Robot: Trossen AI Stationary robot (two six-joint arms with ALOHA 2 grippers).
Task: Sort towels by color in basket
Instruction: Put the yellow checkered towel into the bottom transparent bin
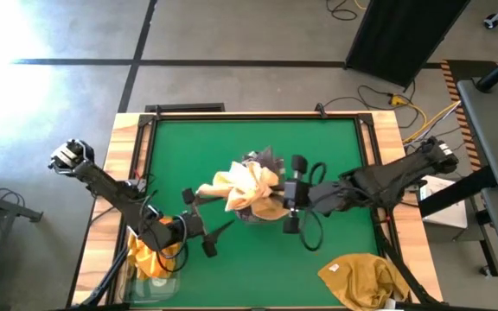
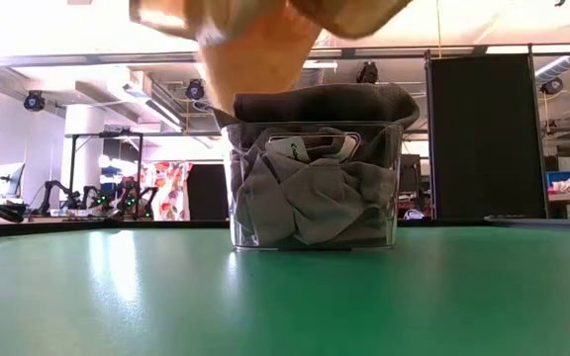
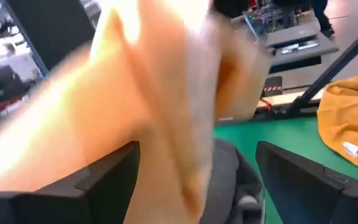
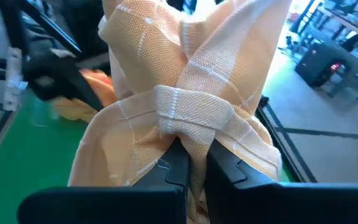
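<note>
The pale yellow towel has to join the orange towel's basket (image 1: 152, 259), so my left gripper will grab the towel by its loose end (image 1: 215, 187) next.
A pale yellow checked towel (image 1: 245, 186) hangs bunched over a clear basket (image 2: 315, 188) at the table's middle. The basket is stuffed with dark grey towels (image 2: 310, 198), heaped above its rim. My right gripper (image 1: 275, 194) reaches in from the table's right and is shut on the yellow towel. My left gripper (image 1: 207, 218) is open just left of the basket. In the left wrist view the towel (image 3: 166, 93) shows blurred between its spread fingers (image 3: 104, 177). My right gripper pinches a bunched fold of the yellow towel (image 4: 188, 118) between its two fingers, several layers gathered together. The fingers come roughly level from the table's right. The towel drapes around them, held above the basket, its lower end (image 2: 255, 84) hanging near the heaped grey towels. My left gripper stands around the towel's left end; whether it touches the cloth I cannot tell.
A second clear basket (image 1: 150, 263) with an orange towel inside stands at the table's near left corner, under my left arm. A mustard towel (image 1: 361, 278) lies crumpled near the near right corner. The green table (image 1: 232, 138) has a wooden frame around it.
</note>
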